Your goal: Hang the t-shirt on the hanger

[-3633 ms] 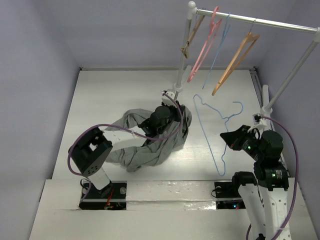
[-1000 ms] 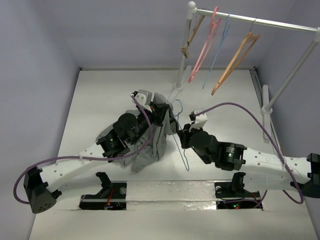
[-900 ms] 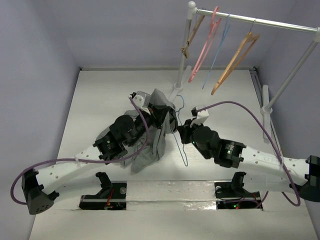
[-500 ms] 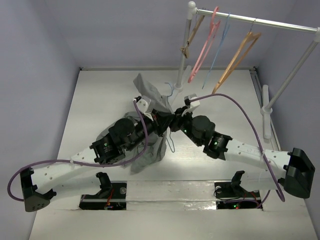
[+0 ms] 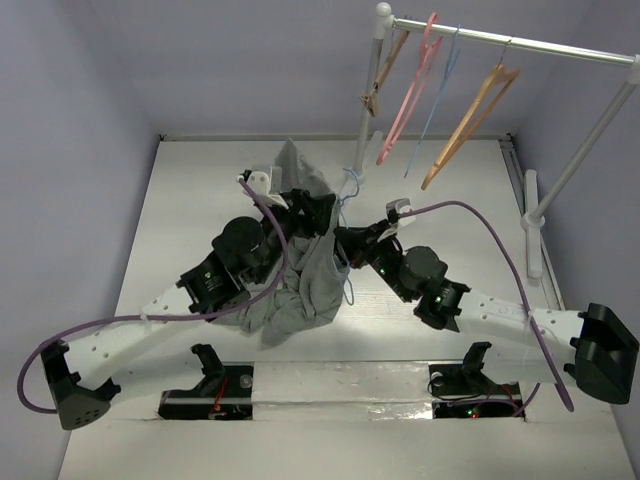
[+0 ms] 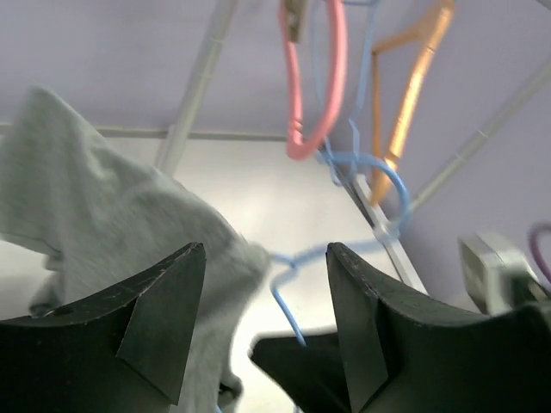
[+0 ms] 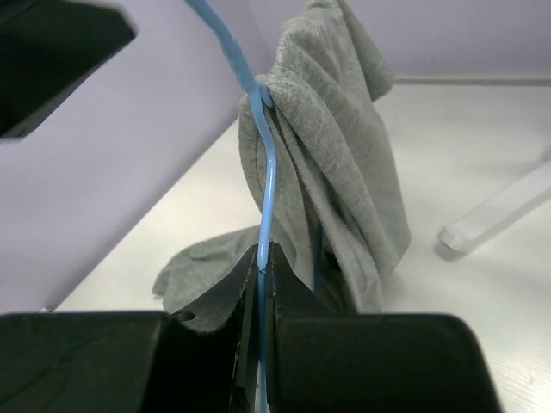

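Observation:
My left gripper grabs the t-shirt's edge beside the hanger's hook next, which leaves the rest of the t-shirt free to go over the hanger.
The grey t-shirt [image 5: 308, 285] hangs bunched over the thin light-blue hanger [image 5: 349, 184], one fold rising to a peak and the rest trailing onto the table. My right gripper [image 5: 346, 241] is shut on the hanger's wire; in the right wrist view the wire [image 7: 268, 185] runs up from the closed gripper [image 7: 262, 251] into the t-shirt [image 7: 340, 146]. My left gripper [image 5: 308, 206] is open just left of the cloth. In the left wrist view the left gripper [image 6: 265, 258] holds nothing, with the t-shirt [image 6: 103, 215] beside the left finger and the hanger's hook [image 6: 372, 168] beyond.
A white clothes rack [image 5: 500, 40] stands at the back right, its post [image 5: 363, 120] just behind the hanger. On its rail hang a pink hanger [image 5: 410, 90], another blue hanger [image 5: 438, 95] and a tan wooden hanger [image 5: 470, 120]. The two arms meet close together mid-table.
My left gripper has opened and let go of the t-shirt, which now hangs on the hanger. Both grippers rose, the right one carrying the hanger.

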You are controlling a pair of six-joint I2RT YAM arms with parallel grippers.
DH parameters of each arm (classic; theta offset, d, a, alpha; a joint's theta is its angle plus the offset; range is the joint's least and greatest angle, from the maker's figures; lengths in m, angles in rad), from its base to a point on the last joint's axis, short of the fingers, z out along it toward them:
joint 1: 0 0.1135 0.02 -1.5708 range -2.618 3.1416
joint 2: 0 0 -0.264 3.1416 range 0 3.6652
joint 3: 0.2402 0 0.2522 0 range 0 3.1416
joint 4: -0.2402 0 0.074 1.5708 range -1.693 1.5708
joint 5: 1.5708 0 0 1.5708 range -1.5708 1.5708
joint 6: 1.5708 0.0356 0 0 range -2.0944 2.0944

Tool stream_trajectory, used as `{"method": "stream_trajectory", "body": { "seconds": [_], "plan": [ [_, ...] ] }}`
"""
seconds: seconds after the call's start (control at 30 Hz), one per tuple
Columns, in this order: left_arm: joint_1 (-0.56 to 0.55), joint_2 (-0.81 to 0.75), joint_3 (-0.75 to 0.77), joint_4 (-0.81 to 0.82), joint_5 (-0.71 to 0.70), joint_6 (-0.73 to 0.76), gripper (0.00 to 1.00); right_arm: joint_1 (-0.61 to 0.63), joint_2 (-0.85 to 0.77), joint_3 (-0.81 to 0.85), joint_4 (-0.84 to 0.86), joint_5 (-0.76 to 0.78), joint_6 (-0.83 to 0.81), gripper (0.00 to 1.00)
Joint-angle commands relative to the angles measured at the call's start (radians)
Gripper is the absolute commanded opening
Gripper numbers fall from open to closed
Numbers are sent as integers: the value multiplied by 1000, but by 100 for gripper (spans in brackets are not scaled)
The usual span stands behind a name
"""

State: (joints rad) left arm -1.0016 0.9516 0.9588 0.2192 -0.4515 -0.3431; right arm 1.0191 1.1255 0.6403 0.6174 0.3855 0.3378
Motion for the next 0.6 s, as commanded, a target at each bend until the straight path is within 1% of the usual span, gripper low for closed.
{"method": "stream_trajectory", "body": {
  "seconds": [0.0,0.13,0.4,0.43,0.57],
  "plan": [
    [87,48,35,98,23,-60,55,-5,-50,-21,111,29,-8,0],
    [172,114,41,141,94,-120,55,-5,-76,-36,97,29,-11,0],
    [216,205,34,235,112,-211,57,-5,-84,-42,107,20,-19,0],
    [216,213,34,239,141,-218,57,-5,-85,-42,107,18,-20,0],
    [216,242,35,224,162,-255,59,-5,-93,-47,107,24,-22,0]
  ]
}}
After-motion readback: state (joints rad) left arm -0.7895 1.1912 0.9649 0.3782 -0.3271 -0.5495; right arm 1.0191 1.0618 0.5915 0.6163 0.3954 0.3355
